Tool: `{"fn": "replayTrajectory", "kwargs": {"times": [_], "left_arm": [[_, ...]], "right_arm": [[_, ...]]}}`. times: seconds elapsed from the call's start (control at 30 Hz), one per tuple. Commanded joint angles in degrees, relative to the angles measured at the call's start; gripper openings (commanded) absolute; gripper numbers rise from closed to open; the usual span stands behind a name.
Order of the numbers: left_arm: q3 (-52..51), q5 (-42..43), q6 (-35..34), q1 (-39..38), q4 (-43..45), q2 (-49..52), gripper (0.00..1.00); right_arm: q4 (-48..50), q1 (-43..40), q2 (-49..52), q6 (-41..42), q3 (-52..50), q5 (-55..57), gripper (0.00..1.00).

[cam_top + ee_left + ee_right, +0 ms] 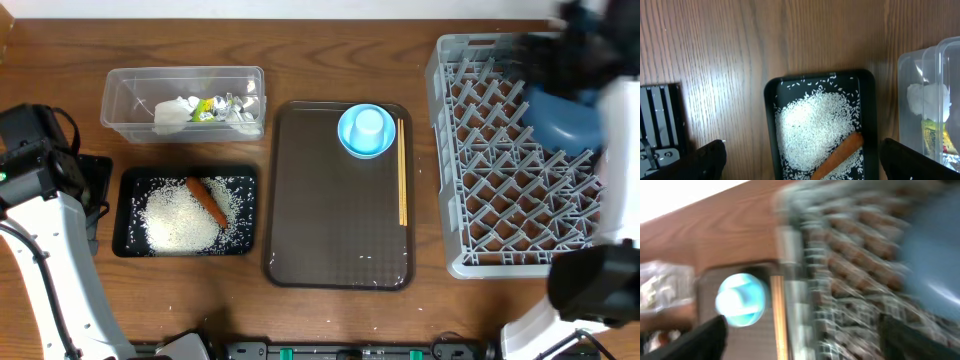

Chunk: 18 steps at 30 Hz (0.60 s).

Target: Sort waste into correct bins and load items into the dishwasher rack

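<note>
Next, my right gripper grabs the light blue cup (369, 124) by its round sides from above, leaving its far end free, to load it into the grey rack (500, 190).
The black tray (128, 212) holds the white rice heap (180, 222) and the orange carrot (206, 199). The clear tub (120, 100) holds the crumpled napkin (172, 113) and foil wrappers (225, 108). The light blue bowl (350, 140) with the light blue cup (369, 124) in it and the chopsticks (403, 172) lie on the brown serving tray. The dark blue bowl lies upside down in the grey rack (500, 190). My left gripper (800, 162) is open just left of the black tray (810, 125). My right gripper (805, 340) is open and empty over the rack's left edge, blurred.
The brown serving tray (335, 230) sits between the black tray and the rack. My left gripper is left of the black tray. My left arm (40, 170) stands at the table's left edge. My right arm (585, 50) is a blur over the rack.
</note>
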Motion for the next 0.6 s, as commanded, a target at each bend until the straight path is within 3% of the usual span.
{"fn": "replayTrajectory", "kwargs": {"times": [0.0, 0.1, 0.27, 0.57], "left_arm": [[0.39, -0.28, 0.50, 0.24, -0.24, 0.28, 0.99], [0.39, -0.28, 0.50, 0.24, -0.24, 0.28, 0.99], [0.39, -0.28, 0.50, 0.24, -0.24, 0.28, 0.99], [0.39, -0.28, 0.50, 0.24, -0.24, 0.28, 0.99]], "right_arm": [[1.90, 9.22, 1.16, 0.09, 0.68, 6.03, 0.99], [4.50, 16.52, 3.96, 3.54, 0.59, 14.08, 0.99], [8.46, 25.00, 9.73, 6.05, 0.59, 17.94, 0.99], [11.10, 31.28, 19.82, 9.38, 0.59, 20.13, 0.99]]}}
